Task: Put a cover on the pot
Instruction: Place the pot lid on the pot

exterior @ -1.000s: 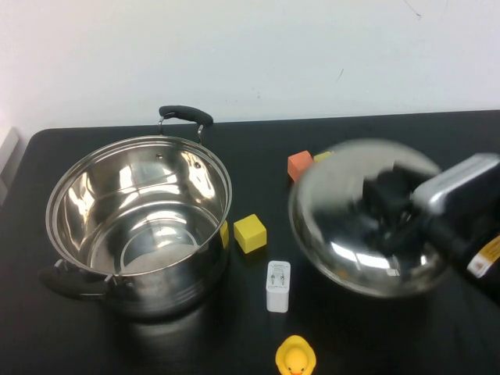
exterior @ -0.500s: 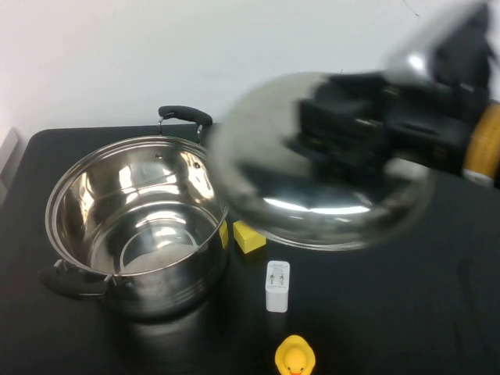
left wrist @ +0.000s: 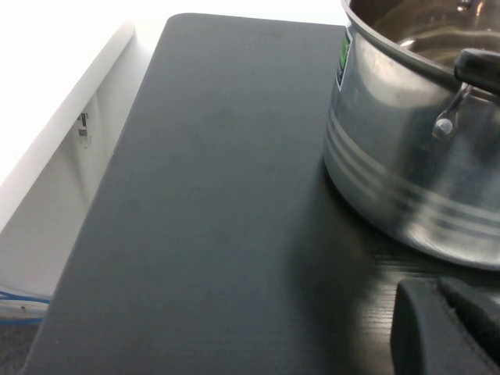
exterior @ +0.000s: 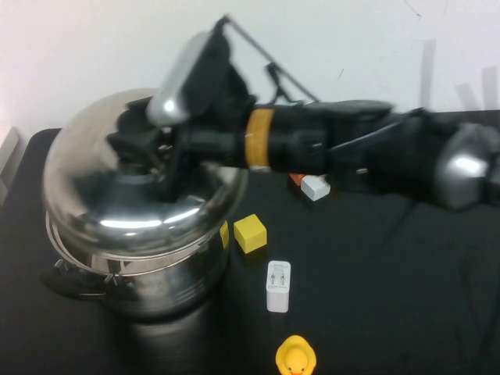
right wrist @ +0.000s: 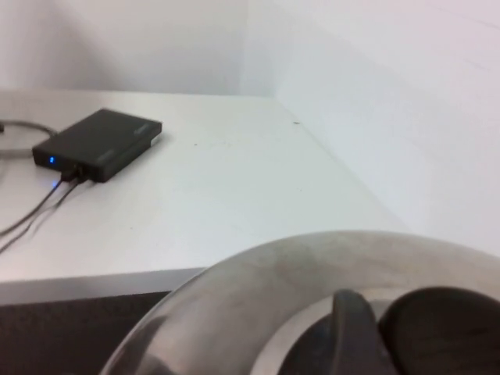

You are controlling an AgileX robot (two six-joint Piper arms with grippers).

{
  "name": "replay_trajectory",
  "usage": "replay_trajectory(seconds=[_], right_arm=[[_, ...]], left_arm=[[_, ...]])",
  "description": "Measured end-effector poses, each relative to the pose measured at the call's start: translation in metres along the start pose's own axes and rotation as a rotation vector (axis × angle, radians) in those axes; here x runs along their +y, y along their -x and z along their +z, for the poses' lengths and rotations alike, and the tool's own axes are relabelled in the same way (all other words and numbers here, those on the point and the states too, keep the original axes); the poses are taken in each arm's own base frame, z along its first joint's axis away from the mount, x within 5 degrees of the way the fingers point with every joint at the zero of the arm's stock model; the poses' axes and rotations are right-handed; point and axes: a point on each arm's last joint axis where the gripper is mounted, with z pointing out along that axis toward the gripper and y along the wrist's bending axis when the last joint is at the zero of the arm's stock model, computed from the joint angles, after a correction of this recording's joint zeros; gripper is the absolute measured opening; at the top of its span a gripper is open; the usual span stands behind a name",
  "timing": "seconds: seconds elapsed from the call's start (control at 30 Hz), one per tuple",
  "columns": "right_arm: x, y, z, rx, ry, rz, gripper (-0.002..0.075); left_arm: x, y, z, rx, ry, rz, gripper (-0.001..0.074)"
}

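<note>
A gap shows in the high view between the lid's lower edge and the pot's rim, so my right gripper lowers the lid before it opens.
The steel pot (exterior: 148,285) stands at the table's left; its front black handle (exterior: 66,281) shows. The domed steel lid (exterior: 101,195) hangs over the pot's opening, slightly tilted, its edge close above the rim; I cannot tell whether they touch. My right gripper (exterior: 144,148) reaches across from the right and is shut on the lid's black knob, which also shows in the right wrist view (right wrist: 441,328) above the lid's dome (right wrist: 297,273). My left gripper (left wrist: 437,293) is shut and empty, low over the mat beside the pot's wall (left wrist: 398,164). It is out of the high view.
A yellow cube (exterior: 250,233), a white charger (exterior: 278,286) and a yellow rubber duck (exterior: 295,358) lie right of the pot. A white block (exterior: 316,187) and an orange cube (exterior: 297,180) sit under the right arm. A black box (right wrist: 98,144) lies on a white desk beyond.
My right gripper has carried the lid up from the right side of the table and leftward, from mid-table to over the pot. The pot and small objects have not moved.
</note>
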Motion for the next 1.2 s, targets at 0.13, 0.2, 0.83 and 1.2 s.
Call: replay_trajectory(seconds=[0.13, 0.2, 0.83, 1.2], right_arm=[[0.004, -0.012, 0.025, 0.007, 0.010, -0.058, 0.0347], [0.003, -0.019, 0.031, 0.014, 0.002, -0.067, 0.0347], [-0.006, -0.049, 0.050, 0.071, -0.078, 0.056, 0.0346], [-0.004, -0.057, 0.052, 0.087, -0.062, 0.140, 0.0346]], left_arm=[[0.000, 0.000, 0.000, 0.000, 0.000, 0.000, -0.0002], [0.000, 0.000, 0.000, 0.000, 0.000, 0.000, -0.0002], [0.000, 0.000, 0.000, 0.000, 0.000, 0.000, -0.0002], [0.000, 0.000, 0.000, 0.000, 0.000, 0.000, -0.0002]])
